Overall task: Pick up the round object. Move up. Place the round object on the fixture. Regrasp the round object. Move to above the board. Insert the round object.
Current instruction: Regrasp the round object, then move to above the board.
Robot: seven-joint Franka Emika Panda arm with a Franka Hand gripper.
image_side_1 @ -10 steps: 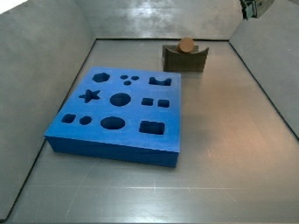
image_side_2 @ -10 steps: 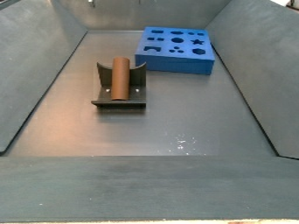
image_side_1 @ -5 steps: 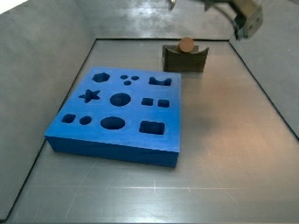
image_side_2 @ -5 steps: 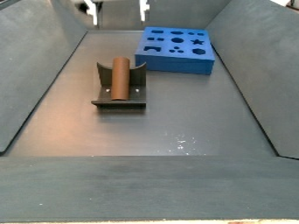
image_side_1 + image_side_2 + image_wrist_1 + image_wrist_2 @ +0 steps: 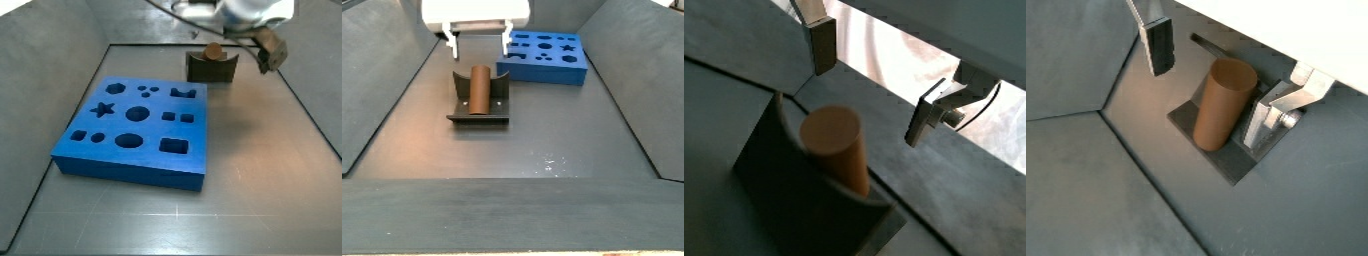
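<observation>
I need to grab the round object by its curved sides next, so that one flat end stays free to go into the board [image 5: 134, 118].
The round object, a tan wooden peg [image 5: 476, 88], lies in the notch of the dark fixture [image 5: 478, 117]; both also show in a side view, the peg [image 5: 211, 48] on the fixture [image 5: 211, 69]. My gripper [image 5: 477, 45] is open and empty, hanging just above the peg's far end without touching it. In both wrist views the peg [image 5: 835, 143] [image 5: 1223, 101] lies below the open gripper [image 5: 871, 85] [image 5: 1211, 88], on the fixture [image 5: 784, 175] [image 5: 1240, 170]. The blue board [image 5: 134, 118] with dark cut-outs lies apart from the fixture.
Grey sloping walls [image 5: 382, 90] enclose the floor on all sides. The board also shows at the far right in a side view [image 5: 545, 55]. Bare grey floor [image 5: 529, 150] lies in front of the fixture.
My gripper has come down from the top edge of the side views to just above the peg on the fixture. The peg, fixture and board have not moved.
</observation>
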